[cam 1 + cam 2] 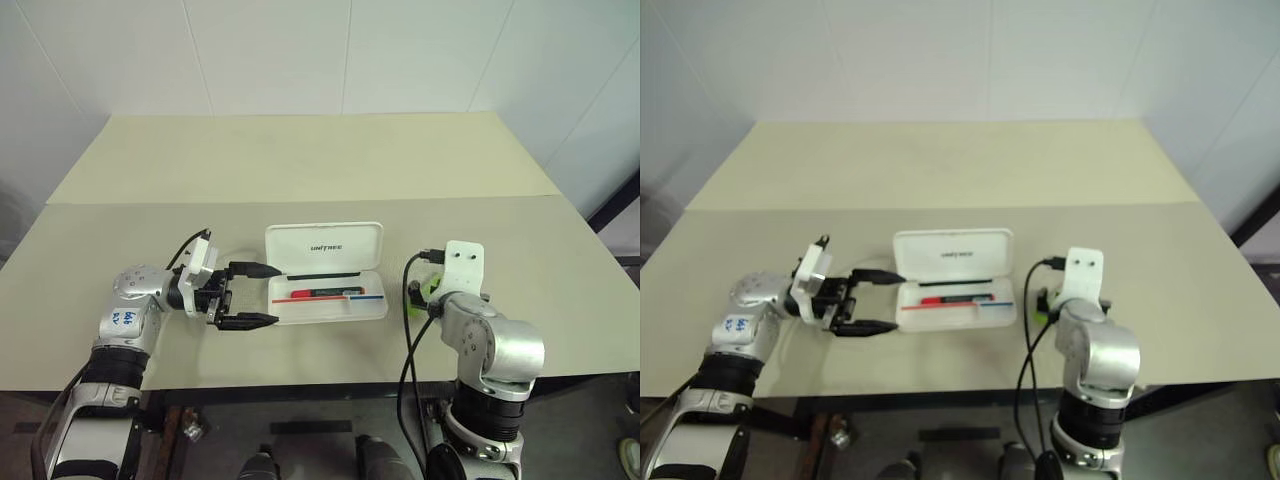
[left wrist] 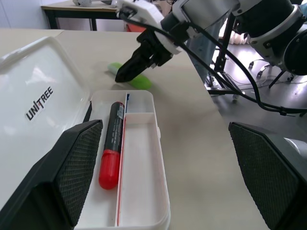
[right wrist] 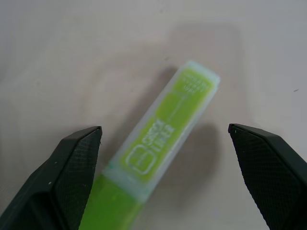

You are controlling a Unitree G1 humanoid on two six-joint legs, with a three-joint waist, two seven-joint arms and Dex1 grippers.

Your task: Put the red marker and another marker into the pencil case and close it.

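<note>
My right gripper's fingers are beside the light-green highlighter, low over the table. My right gripper should close on the highlighter, as it would catch it if it closed now.
The pencil case lies open at the table's middle, its lid folded back. Inside the tray lies the red marker, also, red end toward my left gripper. That left gripper is level and open, its two fingers either side of the case's left end, holding nothing. The other marker, a chunky light-green highlighter, lies on the table right of the case. My right gripper hovers over it, tilted down and open, one finger on each side.
A seam runs across the cream table behind the case, and the far half lies beyond it. The front edge is close below the grippers. A black cable loops from my right wrist.
</note>
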